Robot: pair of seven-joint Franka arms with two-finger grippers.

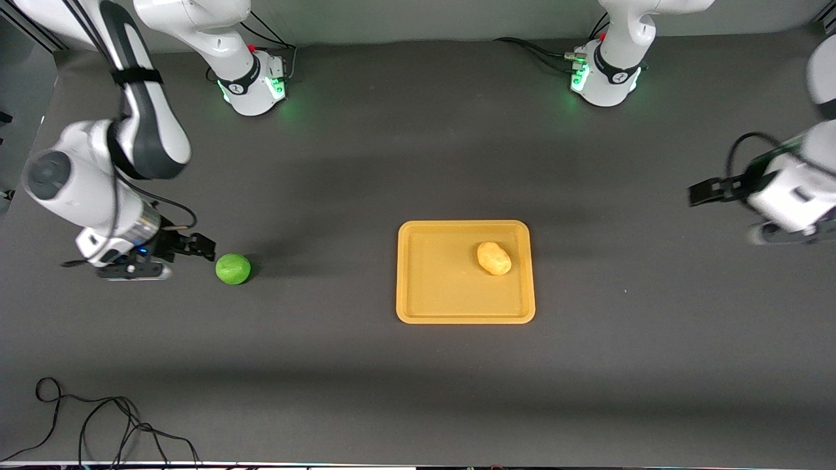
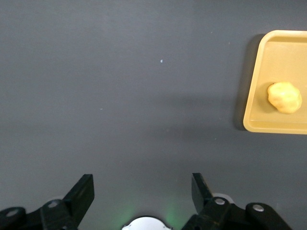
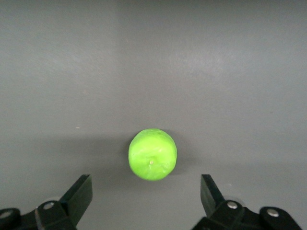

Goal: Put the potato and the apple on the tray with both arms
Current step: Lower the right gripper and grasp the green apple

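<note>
My right gripper grabs the green apple by its round sides next, to set it on the yellow-orange tray.
The yellow-orange tray lies mid-table, and the yellow-tan potato rests in it near the corner toward the left arm's base. The green apple sits on the bare table toward the right arm's end. My right gripper is well above the apple and open. In the right wrist view the apple lies just ahead of the gripper, not between its fingers. My left gripper hangs over the table at the left arm's end, open and empty. Its wrist view shows the tray and potato.
The two arm bases stand along the table edge farthest from the front camera. A loose black cable lies at the table corner nearest the camera, at the right arm's end. Dark grey table surface surrounds the tray.
</note>
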